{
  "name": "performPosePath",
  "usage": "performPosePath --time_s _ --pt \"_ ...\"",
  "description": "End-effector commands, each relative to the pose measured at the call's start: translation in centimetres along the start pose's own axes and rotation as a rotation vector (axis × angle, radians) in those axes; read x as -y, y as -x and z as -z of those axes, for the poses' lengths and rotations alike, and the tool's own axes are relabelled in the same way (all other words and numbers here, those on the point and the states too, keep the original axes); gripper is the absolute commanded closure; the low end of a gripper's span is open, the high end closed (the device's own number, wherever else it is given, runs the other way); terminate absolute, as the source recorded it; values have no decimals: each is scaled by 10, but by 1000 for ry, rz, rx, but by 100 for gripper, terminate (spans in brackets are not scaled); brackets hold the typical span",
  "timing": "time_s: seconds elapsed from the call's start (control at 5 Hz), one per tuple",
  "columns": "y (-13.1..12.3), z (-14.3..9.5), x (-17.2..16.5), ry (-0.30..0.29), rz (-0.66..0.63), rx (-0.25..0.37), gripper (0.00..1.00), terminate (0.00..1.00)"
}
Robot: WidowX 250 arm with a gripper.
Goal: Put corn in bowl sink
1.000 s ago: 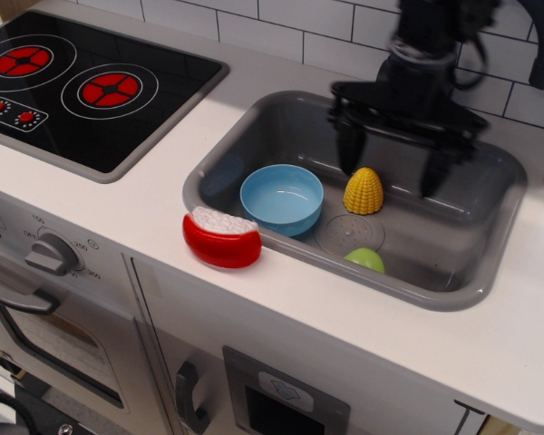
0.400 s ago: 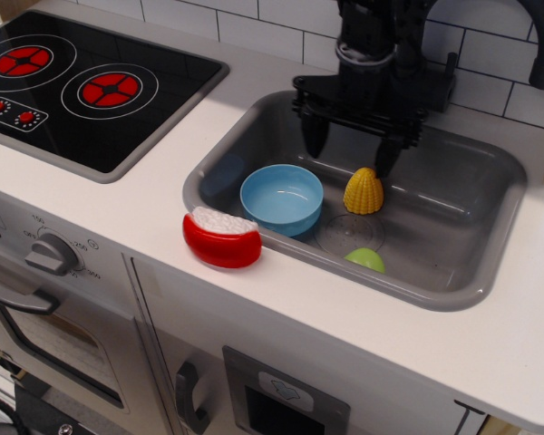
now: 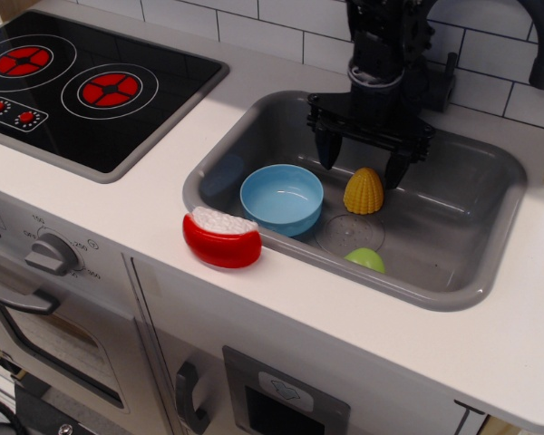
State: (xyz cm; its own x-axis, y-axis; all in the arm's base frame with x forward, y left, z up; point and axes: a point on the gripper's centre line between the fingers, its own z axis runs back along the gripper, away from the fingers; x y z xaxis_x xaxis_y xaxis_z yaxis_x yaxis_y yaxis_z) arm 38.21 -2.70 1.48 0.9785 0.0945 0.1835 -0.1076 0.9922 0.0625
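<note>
Next, my gripper grips the corn by its bumpy sides, to put the yellow corn (image 3: 364, 191) in the light-blue bowl (image 3: 282, 198).
The yellow corn (image 3: 364, 191) stands upright on the floor of the grey sink (image 3: 453, 272), near the middle. The light-blue bowl (image 3: 282, 198) sits empty in the sink's left part, just left of the corn. My black gripper (image 3: 362, 163) hangs open directly over the corn, one fingertip (image 3: 327, 156) to its left and the other to its right, just above its top. It holds nothing.
A lime-green rounded piece (image 3: 365, 260) lies in the sink in front of the corn, by the round drain mark (image 3: 348, 235). A red bowl-shaped toy with white top (image 3: 222, 239) rests on the counter at the sink's front-left rim. The stove top (image 3: 82, 86) is at the left. A black tap (image 3: 539, 41) stands at the back right.
My gripper has moved left from the sink's right side to above the corn, narrowed its opening and come down closer to it. The corn and bowl have not moved.
</note>
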Motion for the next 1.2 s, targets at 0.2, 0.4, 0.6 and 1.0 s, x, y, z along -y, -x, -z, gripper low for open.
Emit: performPosePath --time_s 0.2,0.4,0.6,1.0 --pt "-17 10 3 -30 -13 43 0 0" --pt "-16 11 3 -20 -29 48 100 0" --pt "-15 8 5 -12 -41 45 100 0" --pt "1 -35 17 50 -108 75 100 0"
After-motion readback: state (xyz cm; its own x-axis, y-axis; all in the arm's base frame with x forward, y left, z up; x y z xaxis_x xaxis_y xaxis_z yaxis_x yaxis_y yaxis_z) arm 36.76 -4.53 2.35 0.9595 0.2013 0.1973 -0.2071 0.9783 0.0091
